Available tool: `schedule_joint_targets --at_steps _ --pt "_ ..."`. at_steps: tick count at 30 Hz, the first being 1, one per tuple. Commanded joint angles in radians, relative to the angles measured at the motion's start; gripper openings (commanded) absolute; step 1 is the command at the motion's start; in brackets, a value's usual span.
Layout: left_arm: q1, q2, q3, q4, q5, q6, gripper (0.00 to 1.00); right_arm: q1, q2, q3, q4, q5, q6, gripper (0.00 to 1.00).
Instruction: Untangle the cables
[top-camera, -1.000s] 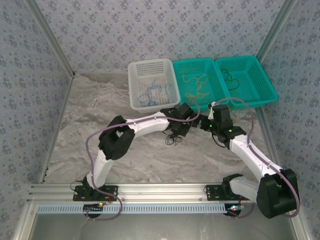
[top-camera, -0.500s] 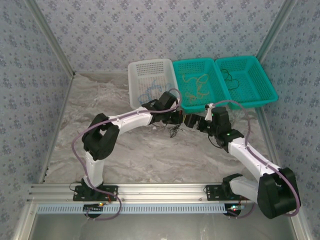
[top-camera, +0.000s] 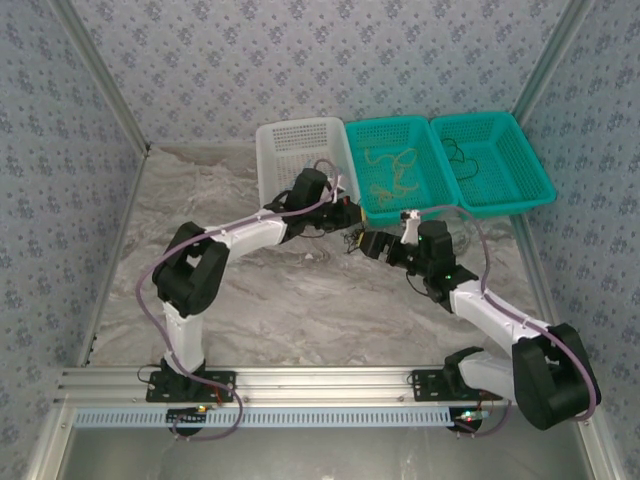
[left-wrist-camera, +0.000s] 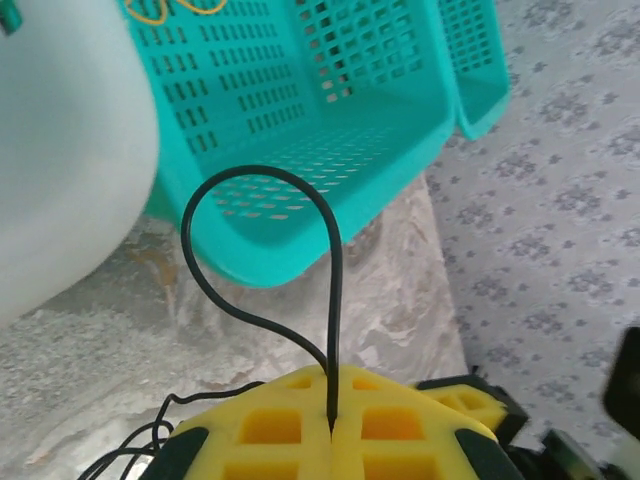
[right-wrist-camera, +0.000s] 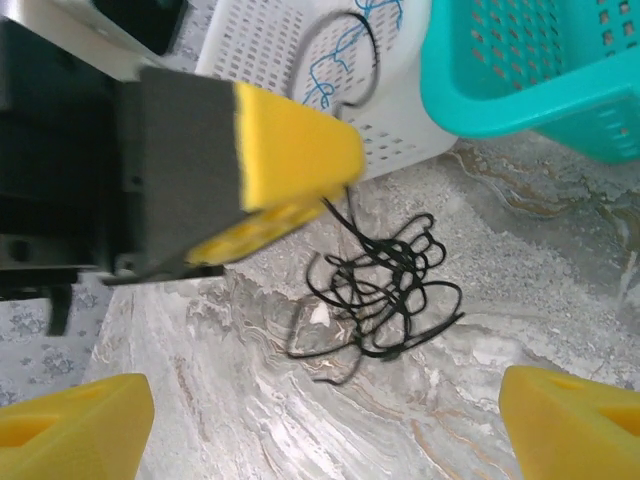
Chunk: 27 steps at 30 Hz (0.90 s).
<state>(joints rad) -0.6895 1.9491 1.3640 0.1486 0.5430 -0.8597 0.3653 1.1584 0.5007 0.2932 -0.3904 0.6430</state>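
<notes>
I should untangle the cable by pulling it apart, so I need to grab the hanging black clump (top-camera: 352, 240) (right-wrist-camera: 388, 286) next with my right gripper, away from the left gripper's piece.
My left gripper (left-wrist-camera: 332, 400) is shut on a strand of black cable (left-wrist-camera: 262, 176), which loops up above its yellow pads. From this gripper (right-wrist-camera: 290, 150) a tangled clump of black cable (right-wrist-camera: 385, 290) hangs down to the marble table. In the top view the left gripper (top-camera: 343, 217) is in front of where the white and teal baskets meet, with the black clump (top-camera: 352, 239) under it. My right gripper (right-wrist-camera: 322, 410) is open just short of the clump, nothing between its fingers (right-wrist-camera: 75, 430). It (top-camera: 368, 243) sits just right of the clump.
A white basket (top-camera: 275, 150) at the back holds a blue cable (right-wrist-camera: 335, 55). The middle teal basket (top-camera: 385, 128) holds a yellow-tan cable (top-camera: 392, 170), and the right teal basket (top-camera: 520, 150) holds a black one (top-camera: 460, 160). Wallpapered walls close both sides.
The left gripper has carried the black clump back, toward the baskets. The right arm followed to the left, staying beside the clump.
</notes>
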Motion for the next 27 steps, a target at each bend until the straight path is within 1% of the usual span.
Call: schedule_joint_targets --at_steps 1,4,7,12,15,17,19,21,23,25,27 --pt "-0.002 -0.07 -0.014 0.065 0.061 -0.032 0.0 0.001 0.029 -0.003 0.031 -0.031 -0.093 0.88" --pt "-0.001 -0.083 -0.022 0.058 0.058 -0.026 0.0 0.004 0.064 0.03 0.036 -0.038 -0.073 0.84" --pt "-0.001 -0.088 -0.025 0.051 0.054 -0.021 0.0 0.011 0.101 0.058 0.043 0.003 -0.028 0.81" --pt "-0.002 -0.09 -0.026 0.052 0.056 -0.022 0.0 0.029 0.143 0.073 0.106 0.018 0.007 0.8" --pt "-0.002 -0.088 -0.026 0.051 0.057 -0.022 0.0 0.044 0.169 0.082 0.144 0.06 0.029 0.78" --pt "-0.002 -0.088 -0.025 0.05 0.058 -0.021 0.0 0.056 0.181 0.083 0.166 0.103 0.043 0.72" --pt "-0.002 -0.091 -0.028 0.049 0.055 -0.019 0.0 0.064 0.19 0.087 0.159 0.149 0.041 0.61" --pt "-0.002 -0.094 -0.031 0.045 0.051 -0.018 0.0 0.069 0.185 0.08 0.153 0.185 0.045 0.55" --pt "-0.002 -0.097 -0.031 0.04 0.049 -0.013 0.0 0.067 0.177 0.072 0.148 0.203 0.047 0.47" --pt "-0.002 -0.099 -0.032 0.034 0.046 -0.008 0.0 0.067 0.172 0.07 0.136 0.212 0.047 0.35" --pt "-0.002 -0.098 -0.032 0.034 0.043 -0.008 0.0 0.068 0.164 0.071 0.122 0.218 0.037 0.28"
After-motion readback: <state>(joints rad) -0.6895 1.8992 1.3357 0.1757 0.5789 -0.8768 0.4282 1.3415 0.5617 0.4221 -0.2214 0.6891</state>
